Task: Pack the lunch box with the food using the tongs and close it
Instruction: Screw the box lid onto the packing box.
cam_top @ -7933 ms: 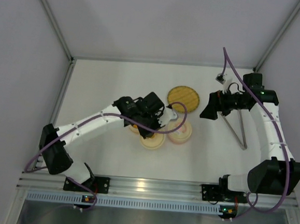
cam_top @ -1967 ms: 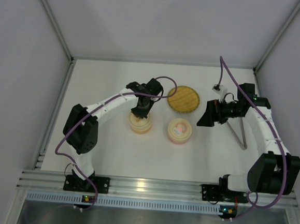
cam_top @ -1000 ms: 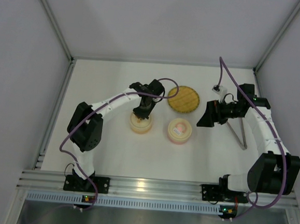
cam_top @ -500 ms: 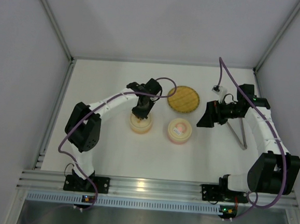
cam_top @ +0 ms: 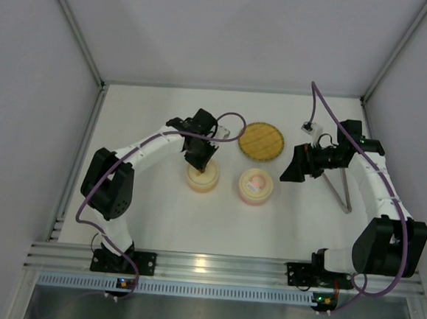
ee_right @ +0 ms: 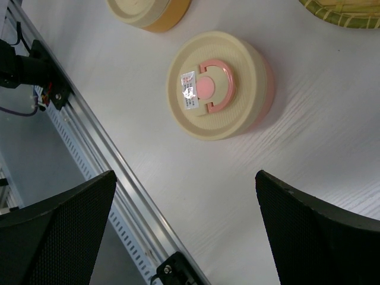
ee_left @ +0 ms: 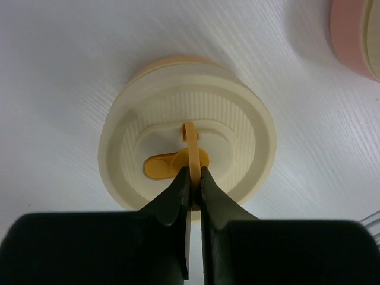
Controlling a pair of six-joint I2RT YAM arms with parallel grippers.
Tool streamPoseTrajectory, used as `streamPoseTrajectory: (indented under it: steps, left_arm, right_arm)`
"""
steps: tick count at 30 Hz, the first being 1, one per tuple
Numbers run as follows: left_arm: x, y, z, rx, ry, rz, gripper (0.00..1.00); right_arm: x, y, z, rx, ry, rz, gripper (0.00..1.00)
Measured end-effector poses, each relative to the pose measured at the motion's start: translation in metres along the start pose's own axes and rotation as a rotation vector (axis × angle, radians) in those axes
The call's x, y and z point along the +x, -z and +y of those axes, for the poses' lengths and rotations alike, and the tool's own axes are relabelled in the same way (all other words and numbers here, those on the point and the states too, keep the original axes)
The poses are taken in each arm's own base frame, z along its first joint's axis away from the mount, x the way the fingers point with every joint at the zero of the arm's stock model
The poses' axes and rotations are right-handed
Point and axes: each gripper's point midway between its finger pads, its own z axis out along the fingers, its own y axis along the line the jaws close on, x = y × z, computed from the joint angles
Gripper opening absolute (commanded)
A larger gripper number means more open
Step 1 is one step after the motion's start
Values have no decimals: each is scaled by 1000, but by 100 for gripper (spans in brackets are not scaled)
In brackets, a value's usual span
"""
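Observation:
The cream lid rests over the orange tub with only a thin orange edge showing and would settle on, so my left gripper releases the lid next.
The lunch box is a round orange tub with a ribbed cream lid, standing mid-table. My left gripper points down over it and is shut on the lid's upright orange handle loop. A second tub with a pink ring handle stands to its right, lid on. My right gripper hovers wide open to the right of the pink tub, holding nothing. The silver tongs lie on the table under the right arm. No food shows in any view.
A round yellow woven disc lies behind the two tubs. The aluminium rail runs along the table's near edge. Grey walls close in the left, back and right sides.
The left wrist has moved down and toward the back, setting the lid on the orange tub, and the arm's elbow has swung inward. Its grip on the handle is unchanged. The right arm has come down a little.

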Motion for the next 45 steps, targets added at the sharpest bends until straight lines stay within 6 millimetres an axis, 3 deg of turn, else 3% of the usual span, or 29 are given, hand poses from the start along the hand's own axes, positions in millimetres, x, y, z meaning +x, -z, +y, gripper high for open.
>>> streamPoseTrajectory:
  steps: [18, 24, 27, 28, 32, 38, 45]
  left_arm:
    - [3, 0, -9, 180, -209, -30, 0]
    - [4, 1, -10, 187, -225, -28, 22]
    - [6, 4, -14, 212, -228, -16, 46]
    - [7, 6, -16, 221, -228, -11, 59]
    - [11, 12, -23, 250, -226, 11, 75]
    - [12, 24, -27, 270, -216, 14, 74]
    - [-5, 48, -33, 301, -185, -61, 38]
  right_arm:
    - [0, 0, 1, -8, 8, -1, 99]
    - [0, 0, 1, -8, 7, -1, 99]
    - [0, 0, 1, -8, 7, -1, 99]
    - [0, 0, 1, -8, 7, -1, 99]
    - [0, 0, 1, -9, 7, -2, 99]
    - [0, 0, 2, -12, 7, -3, 99]
    - [0, 0, 2, -15, 7, -4, 99]
